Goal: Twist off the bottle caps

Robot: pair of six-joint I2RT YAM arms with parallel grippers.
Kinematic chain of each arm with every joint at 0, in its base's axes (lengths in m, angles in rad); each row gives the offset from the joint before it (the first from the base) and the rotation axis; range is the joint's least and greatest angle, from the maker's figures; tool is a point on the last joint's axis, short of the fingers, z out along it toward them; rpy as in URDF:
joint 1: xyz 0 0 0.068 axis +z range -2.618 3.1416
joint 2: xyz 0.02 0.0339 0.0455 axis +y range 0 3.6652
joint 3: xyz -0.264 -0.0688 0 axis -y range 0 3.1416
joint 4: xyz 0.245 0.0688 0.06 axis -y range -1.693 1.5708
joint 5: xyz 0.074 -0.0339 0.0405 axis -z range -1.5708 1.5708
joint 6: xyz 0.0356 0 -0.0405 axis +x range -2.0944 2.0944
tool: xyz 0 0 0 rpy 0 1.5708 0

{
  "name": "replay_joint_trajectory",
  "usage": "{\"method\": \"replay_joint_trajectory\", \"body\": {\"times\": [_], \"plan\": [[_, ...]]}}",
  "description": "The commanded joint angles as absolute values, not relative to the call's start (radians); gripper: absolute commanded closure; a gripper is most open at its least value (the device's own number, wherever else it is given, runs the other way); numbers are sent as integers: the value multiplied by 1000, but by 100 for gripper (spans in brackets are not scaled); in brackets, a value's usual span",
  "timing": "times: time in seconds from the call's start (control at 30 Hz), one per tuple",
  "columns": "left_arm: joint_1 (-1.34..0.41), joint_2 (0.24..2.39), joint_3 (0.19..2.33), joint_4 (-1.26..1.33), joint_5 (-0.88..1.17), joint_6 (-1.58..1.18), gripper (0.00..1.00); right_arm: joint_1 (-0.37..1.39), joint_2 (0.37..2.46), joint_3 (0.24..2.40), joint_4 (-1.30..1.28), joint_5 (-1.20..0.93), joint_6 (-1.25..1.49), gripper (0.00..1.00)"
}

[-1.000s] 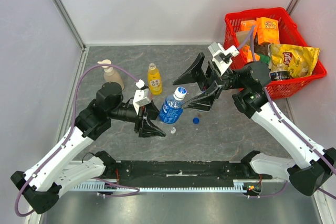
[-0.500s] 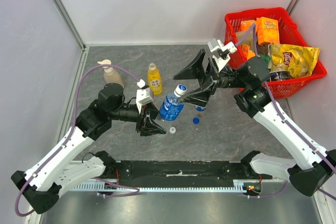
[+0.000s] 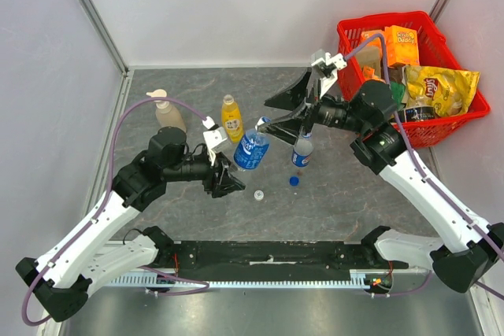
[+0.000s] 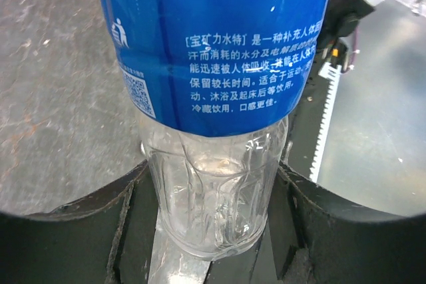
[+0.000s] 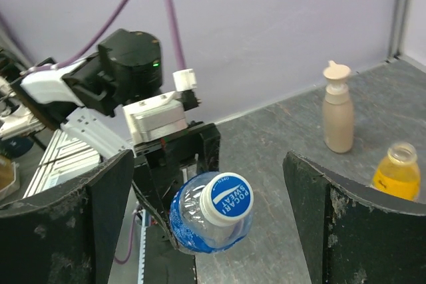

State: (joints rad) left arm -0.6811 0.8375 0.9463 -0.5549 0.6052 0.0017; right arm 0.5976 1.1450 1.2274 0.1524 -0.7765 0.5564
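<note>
The white bottle cap is on the bottle and has a blue top. My right gripper should next face that top and grab the cap by its opposite sides to unscrew it from the bottle.
My left gripper is shut on the base of a clear bottle with a blue label and holds it tilted off the table; the left wrist view shows that bottle squeezed between both jaws. Its bottle cap, white with a blue top, is screwed on. My right gripper stands wide open on either side of the cap without touching it. A second clear bottle stands capless on the table. The yellow juice bottle stands open-mouthed behind. A blue cap and a white cap lie loose on the table.
A beige pump-top soap dispenser stands at the back left beside the juice bottle. A red basket full of snack bags sits at the back right. The arms' black base rail runs along the near edge.
The left arm has lowered the bottle and carried it farther back. The right gripper has moved slightly back, stayed wide open and now straddles the cap, uncovering the second clear bottle.
</note>
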Motion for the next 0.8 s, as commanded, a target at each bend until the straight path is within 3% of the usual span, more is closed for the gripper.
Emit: {"method": "replay_joint_trajectory", "body": {"times": [0.0, 0.5, 0.77], "plan": [[-681, 830, 974, -594, 447, 38, 98, 583, 1173, 1275, 80, -643, 554, 2], [-683, 837, 985, -661, 174, 61, 98, 526, 1327, 1273, 49, -618, 716, 2], [-681, 882, 994, -678, 163, 64, 98, 526, 1382, 1262, 71, -629, 772, 4]]}}
